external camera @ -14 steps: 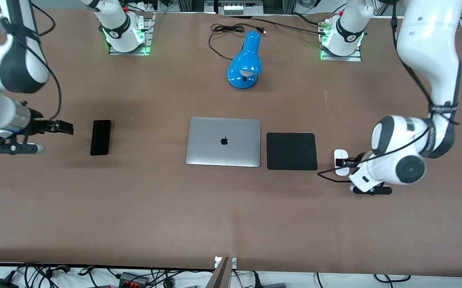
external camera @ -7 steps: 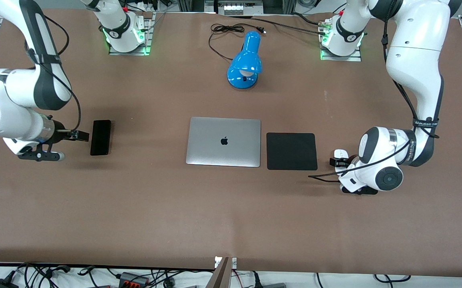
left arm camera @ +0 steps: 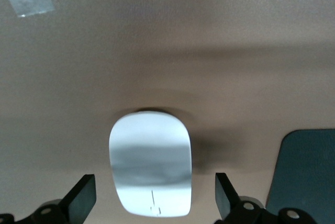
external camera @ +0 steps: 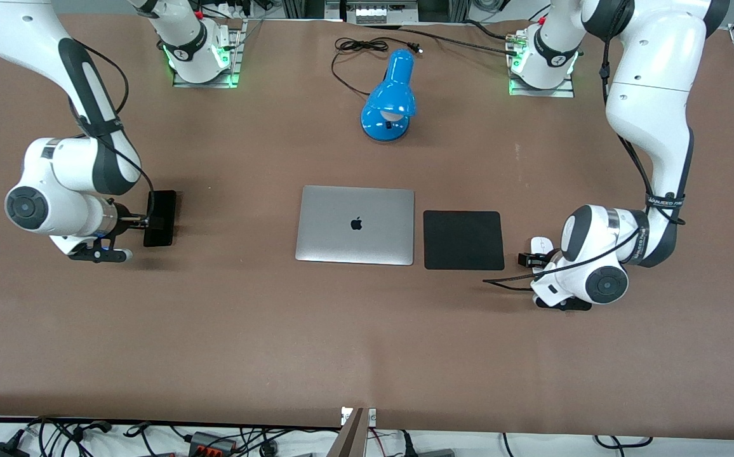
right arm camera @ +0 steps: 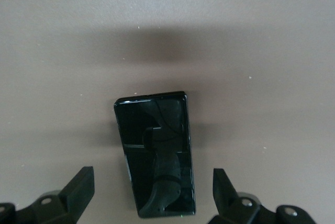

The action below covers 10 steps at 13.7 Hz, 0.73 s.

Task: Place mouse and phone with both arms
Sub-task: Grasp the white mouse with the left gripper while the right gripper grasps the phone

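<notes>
The fingers of the left gripper are low over the table on both sides of the white mouse, so the gripper should close. Closing now would catch the mouse.
The white mouse (external camera: 540, 244) (left arm camera: 151, 164) lies on the table beside the black mouse pad, toward the left arm's end. My left gripper (external camera: 534, 259) (left arm camera: 153, 199) is low over it and open. Its fingers (left arm camera: 81, 200) stand on either side of the mouse's end without touching it. The black phone (external camera: 160, 218) (right arm camera: 154, 156) lies flat toward the right arm's end. My right gripper (external camera: 143, 220) (right arm camera: 152, 191) is open at the phone's edge. One finger (right arm camera: 78, 190) shows at each side of the phone, clear of it.
A closed silver laptop (external camera: 355, 225) sits mid-table with the square black mouse pad (external camera: 463, 240) (left arm camera: 303, 174) beside it. A blue desk lamp (external camera: 390, 98) and its black cable (external camera: 357, 47) lie nearer the arms' bases.
Both arms have swung in and down: the right gripper has travelled to the phone's edge, and the left gripper has settled lower around the mouse. Both stayed open.
</notes>
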Motion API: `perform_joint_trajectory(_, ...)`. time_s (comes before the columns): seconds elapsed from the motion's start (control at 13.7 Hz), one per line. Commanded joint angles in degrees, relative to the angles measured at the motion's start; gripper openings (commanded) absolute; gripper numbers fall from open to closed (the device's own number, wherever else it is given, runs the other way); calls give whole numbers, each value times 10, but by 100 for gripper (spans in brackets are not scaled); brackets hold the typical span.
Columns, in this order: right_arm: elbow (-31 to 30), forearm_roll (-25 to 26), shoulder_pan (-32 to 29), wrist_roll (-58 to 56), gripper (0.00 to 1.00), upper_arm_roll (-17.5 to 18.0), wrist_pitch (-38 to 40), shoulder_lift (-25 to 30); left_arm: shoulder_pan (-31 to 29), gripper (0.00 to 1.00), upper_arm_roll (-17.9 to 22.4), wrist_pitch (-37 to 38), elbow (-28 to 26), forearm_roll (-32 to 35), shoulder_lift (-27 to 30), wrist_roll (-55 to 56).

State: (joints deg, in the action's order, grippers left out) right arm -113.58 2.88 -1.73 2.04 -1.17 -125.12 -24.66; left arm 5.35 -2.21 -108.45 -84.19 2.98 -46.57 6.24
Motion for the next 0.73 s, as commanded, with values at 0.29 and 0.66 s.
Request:
perform_joint_trajectory(0.29, -42, -2, -10, 14, 100, 3, -71, -29, -4, 68, 0, 0, 15, 10, -5, -11)
perform_joint_trajectory(0.66, -43, -26, -9, 16, 100, 4, -69, -38, -1, 52, -2, 8, 17, 10, 7, -10)
